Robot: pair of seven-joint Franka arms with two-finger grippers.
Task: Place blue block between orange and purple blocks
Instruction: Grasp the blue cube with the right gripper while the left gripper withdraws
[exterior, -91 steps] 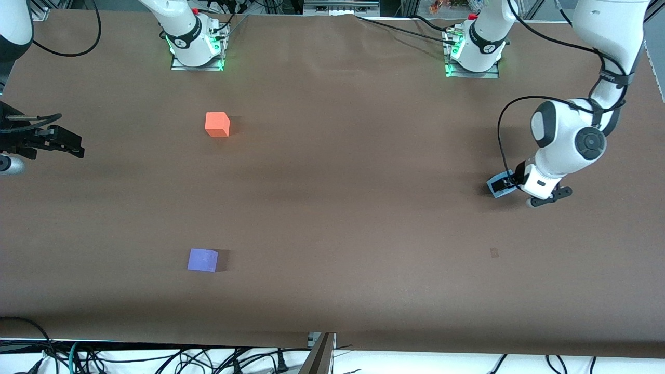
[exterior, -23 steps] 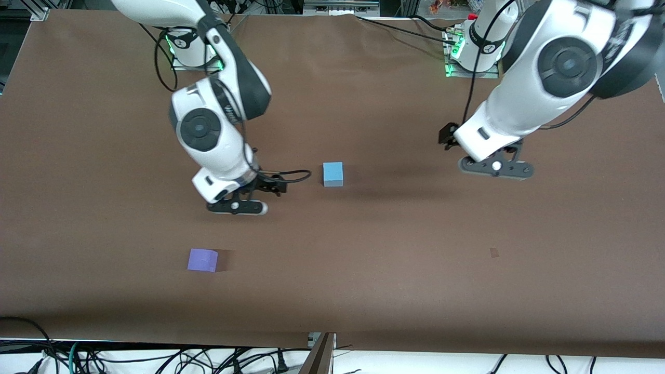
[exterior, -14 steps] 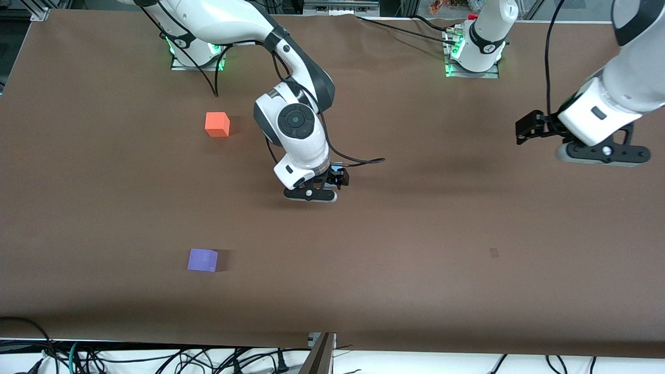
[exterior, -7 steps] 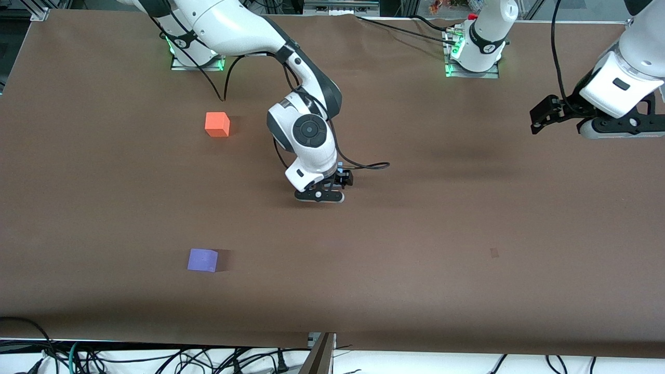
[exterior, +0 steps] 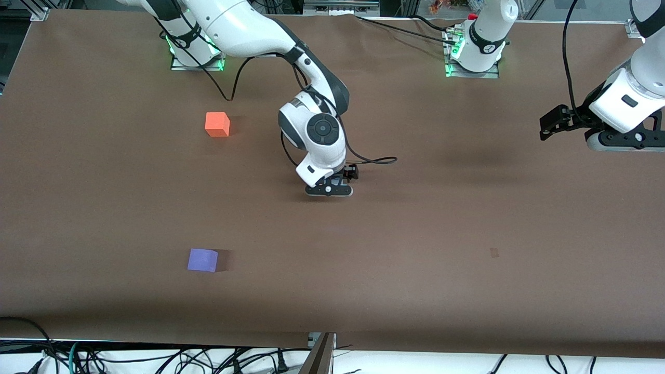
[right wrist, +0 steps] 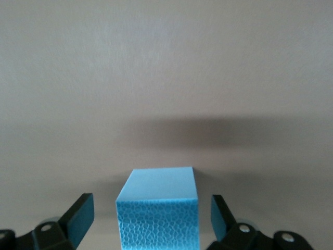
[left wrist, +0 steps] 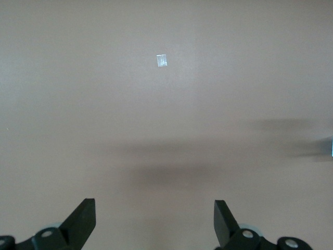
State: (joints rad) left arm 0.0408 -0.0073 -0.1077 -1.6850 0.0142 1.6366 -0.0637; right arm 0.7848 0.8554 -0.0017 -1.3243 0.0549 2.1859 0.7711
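Next, my right gripper grabs the blue block's opposite sides to set the blue block between the orange block (exterior: 217, 124) and the purple block.
The blue block (right wrist: 158, 208) sits on the brown table near its middle, between the spread fingers of my right gripper (right wrist: 153, 219), with a gap on each side. In the front view the right gripper (exterior: 340, 177) is low over that spot and hides the block. The orange block (exterior: 217, 124) lies toward the right arm's end, far from the camera. The purple block (exterior: 202, 260) lies at the same end, nearer the camera. My left gripper (exterior: 552, 124) is open and empty, raised over the left arm's end; its own view shows it (left wrist: 154, 224) over bare table.
A black cable (exterior: 375, 160) loops out from the right wrist just above the table. A small pale mark (exterior: 494, 252) is on the table toward the left arm's end. Both arm bases (exterior: 471, 52) stand along the table's far edge.
The left arm set the blue block down mid-table and pulled back toward its own end. The right arm came across and lowered its open gripper around the block.
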